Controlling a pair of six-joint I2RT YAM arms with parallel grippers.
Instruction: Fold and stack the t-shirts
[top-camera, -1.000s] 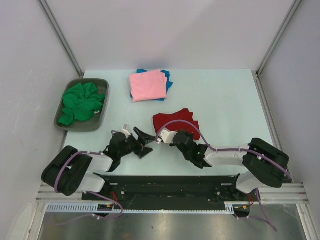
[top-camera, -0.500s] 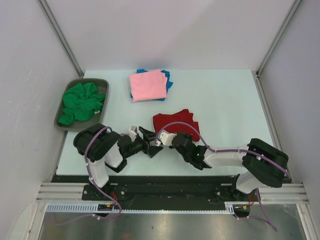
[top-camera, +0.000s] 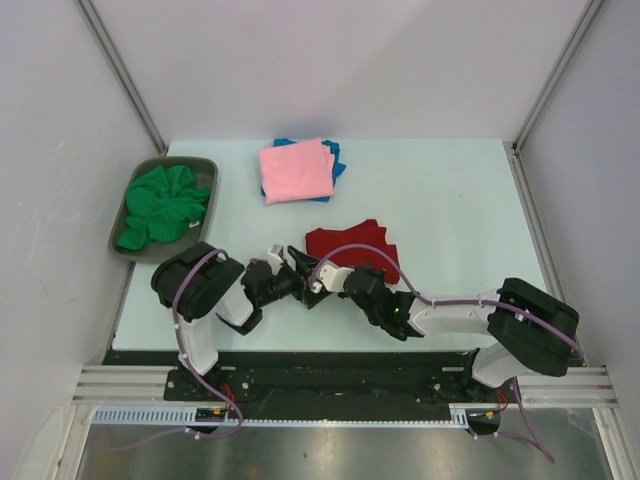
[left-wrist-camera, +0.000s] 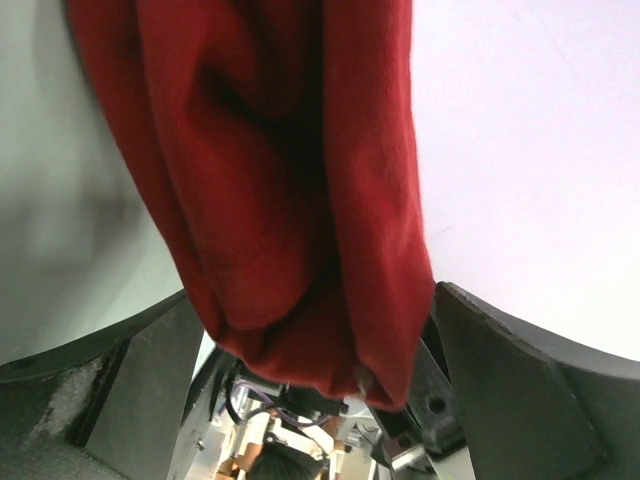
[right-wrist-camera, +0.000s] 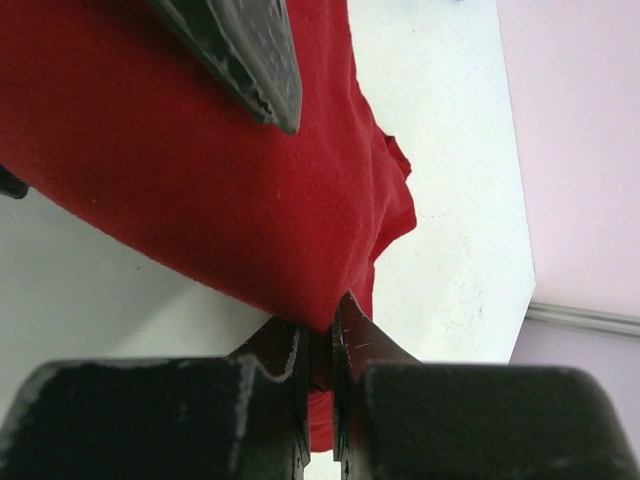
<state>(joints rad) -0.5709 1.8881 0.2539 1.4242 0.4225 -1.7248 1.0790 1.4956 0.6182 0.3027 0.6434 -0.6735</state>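
I need to fold and stack the red t-shirt, so my left gripper should next grab its hanging edge fold beside my right gripper.
A dark red t-shirt (top-camera: 352, 246) lies folded on the table in front of the arms. My right gripper (top-camera: 314, 284) is shut on its near-left edge, and in the right wrist view the cloth (right-wrist-camera: 180, 150) is pinched between the closed tips of that gripper (right-wrist-camera: 320, 325). My left gripper (top-camera: 300, 271) stands open right beside it. In the left wrist view a fold of the red shirt (left-wrist-camera: 270, 180) hangs between the wide jaws of the left gripper (left-wrist-camera: 320, 340). A folded pink t-shirt (top-camera: 296, 170) rests on a blue one (top-camera: 337, 160) at the back. A green t-shirt (top-camera: 163, 205) is bunched in the tray.
The grey tray (top-camera: 166, 256) sits at the table's left edge. White walls enclose the table on three sides. One left finger (right-wrist-camera: 245, 60) crosses the top of the right wrist view, close over the red cloth.
My left arm has swung up and rightward from the near left. Its open jaws now sit around the red shirt's edge next to the right gripper, which has hardly moved.
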